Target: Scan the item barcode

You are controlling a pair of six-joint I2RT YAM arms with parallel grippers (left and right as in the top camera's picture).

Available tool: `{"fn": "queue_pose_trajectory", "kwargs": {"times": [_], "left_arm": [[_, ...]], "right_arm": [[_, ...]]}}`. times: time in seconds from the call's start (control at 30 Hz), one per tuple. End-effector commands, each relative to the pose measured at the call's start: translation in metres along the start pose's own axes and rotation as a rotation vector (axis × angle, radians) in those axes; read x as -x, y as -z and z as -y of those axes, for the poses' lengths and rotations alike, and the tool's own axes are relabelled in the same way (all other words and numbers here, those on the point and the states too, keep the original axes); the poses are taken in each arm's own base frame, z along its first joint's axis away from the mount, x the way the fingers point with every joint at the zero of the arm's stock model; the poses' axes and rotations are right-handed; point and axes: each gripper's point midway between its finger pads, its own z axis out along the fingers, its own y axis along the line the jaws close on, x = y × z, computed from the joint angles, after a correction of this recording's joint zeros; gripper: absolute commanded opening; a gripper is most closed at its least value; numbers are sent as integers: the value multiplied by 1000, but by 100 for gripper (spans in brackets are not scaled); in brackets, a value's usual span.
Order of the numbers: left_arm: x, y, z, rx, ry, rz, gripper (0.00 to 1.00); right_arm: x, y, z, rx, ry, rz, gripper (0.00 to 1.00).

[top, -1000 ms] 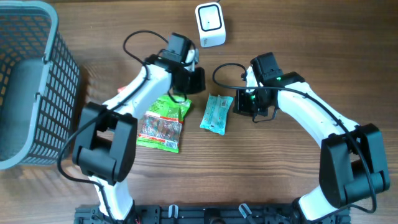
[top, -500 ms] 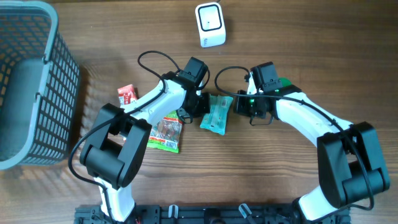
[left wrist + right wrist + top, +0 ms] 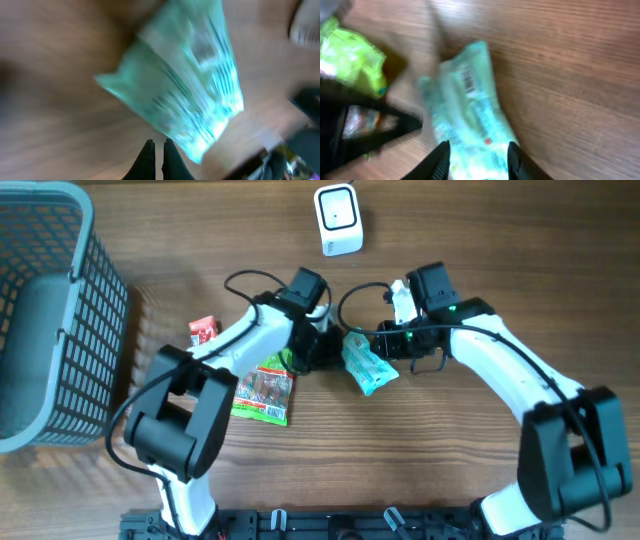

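The right gripper grabs the teal packet around its middle [image 3: 480, 156] next, which leaves the barcode [image 3: 466, 77] on top free to face the scanner.
The item, a teal packet [image 3: 368, 363], lies slantwise on the wooden table between both arms. A white scanner [image 3: 337, 220] stands at the back. My left gripper [image 3: 322, 350] is shut and empty, just left of the packet. In the left wrist view its tips [image 3: 157, 145] sit close below the blurred packet [image 3: 185, 85]. My right gripper [image 3: 385, 348] is at the packet's right end. In the right wrist view it [image 3: 477, 152] is open, its fingers on either side of the packet's near end [image 3: 470, 115]. A small barcode [image 3: 466, 77] shows on the packet's top.
A green snack packet [image 3: 265, 390] lies under the left arm, with a small red item [image 3: 203, 332] to its left. A grey mesh basket [image 3: 45, 310] fills the left edge. Cables loop over both wrists.
The left arm moved down to the teal packet. The packet turned and slid right. The right gripper has opened around its end.
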Motion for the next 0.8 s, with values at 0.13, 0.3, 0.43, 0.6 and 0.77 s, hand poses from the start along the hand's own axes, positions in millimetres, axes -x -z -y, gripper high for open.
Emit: {"fn": "queue_pose_trajectory", "kwargs": {"times": [0.13,0.3,0.43,0.6,0.77], "left_arm": [[104,132,-19,84,9,544,12],[131,165,-71,164,120,658,30],[141,184,-98,186,176,710,45],[143,191,-109,201,201,726,69],[144,194,-115,238,212,744,75]], "right_arm": [[-13,5,-36,-158,276,-16,47],[-25,-1,-31,-433,364,2,47],[-32,-10,-21,-540,382,10,46],[-42,-30,-10,-552,384,-29,46],[-48,-50,-14,-492,380,-44,46]]}}
